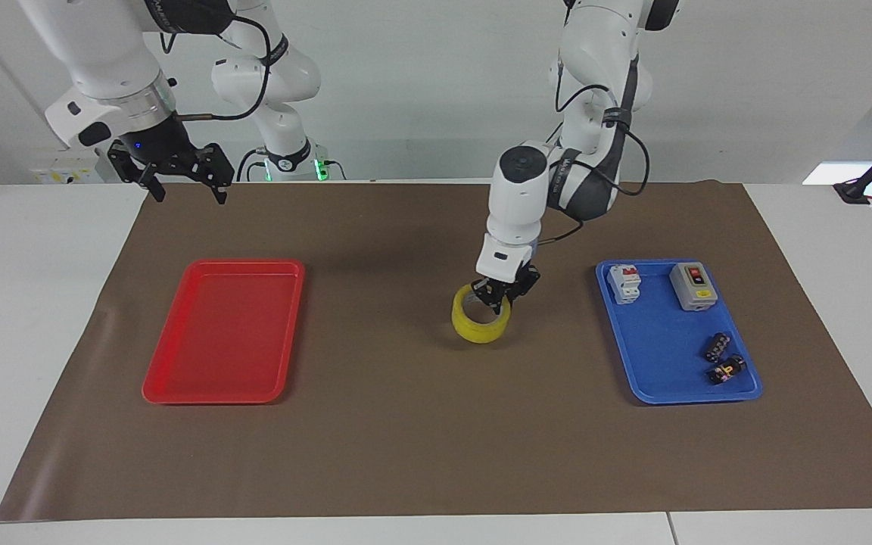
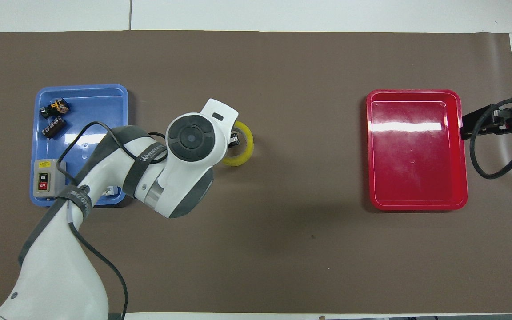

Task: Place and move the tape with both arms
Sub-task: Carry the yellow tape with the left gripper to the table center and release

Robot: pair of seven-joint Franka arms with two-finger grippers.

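The yellow tape roll (image 2: 250,144) hangs above the brown mat and would drop if my left gripper opened now, so that gripper should first carry it about 5 cm across toward the red tray and lower it about 4 cm, then let go.
The yellow tape roll (image 1: 481,322) is at the middle of the brown mat, between the two trays; it also shows in the overhead view (image 2: 245,151), partly under the arm. My left gripper (image 1: 498,297) is shut on the roll's wall, one finger inside the ring. The roll is low at the mat; I cannot tell whether it rests on it. My right gripper (image 1: 182,178) is open and empty, raised over the mat's edge at the right arm's end, and waits there. In the overhead view only its side (image 2: 482,124) shows beside the red tray.
A red tray (image 1: 224,333) lies empty at the right arm's end. A blue tray (image 1: 663,371) at the left arm's end holds a white circuit breaker (image 1: 624,283), a grey switch box (image 1: 692,286) and two small black connectors (image 1: 720,347).
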